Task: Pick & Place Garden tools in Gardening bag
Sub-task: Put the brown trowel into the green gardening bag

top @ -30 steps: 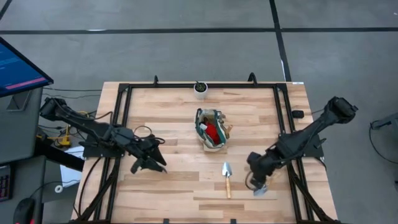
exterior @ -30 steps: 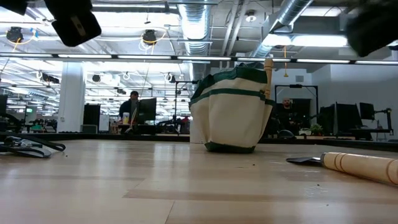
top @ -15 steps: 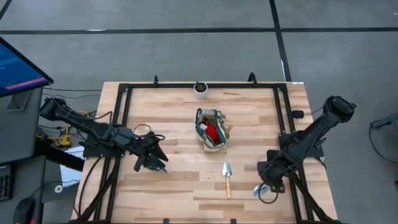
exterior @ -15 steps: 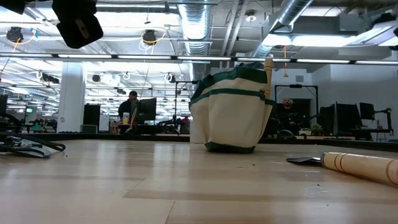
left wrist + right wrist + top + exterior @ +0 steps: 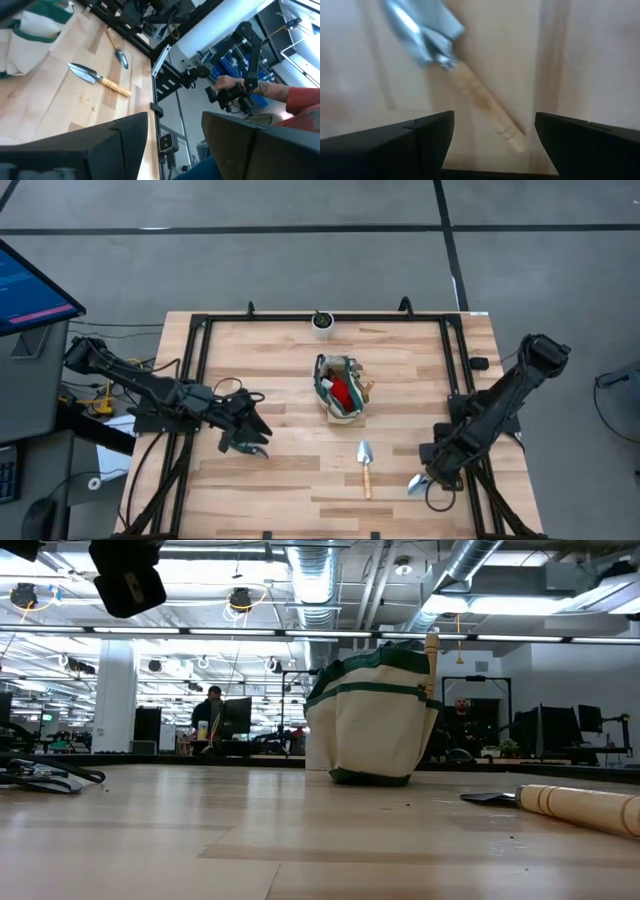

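The right wrist view shows the trowel's handle still below my fingers, so closing now would miss. My right gripper should first lower about 4 cm toward the trowel's handle (image 5: 487,106), then close on it.
The cream gardening bag (image 5: 340,387) with green trim stands at mid-table, a red item and a wooden handle (image 5: 432,650) sticking out of it. One trowel (image 5: 366,465) lies flat, nearer the near edge than the bag. A second trowel (image 5: 470,90) lies flat near the right rail, its blade (image 5: 415,484) showing beside my right gripper (image 5: 432,477). That gripper hovers open above it, fingers on either side of the handle's end, touching nothing. My left gripper (image 5: 250,438) is open and empty at the left, pointing toward the near right.
A small white pot with a plant (image 5: 322,322) stands at the far edge. Black frame rails (image 5: 200,380) run along the table's sides. A pair of pruning shears (image 5: 45,775) lies on the left. A person's hand and sleeve (image 5: 280,92) show beyond the table.
My right gripper has moved toward the table's right and near edges and now hangs over the second trowel by the right rail. Both trowels and the bag have stayed where they were.
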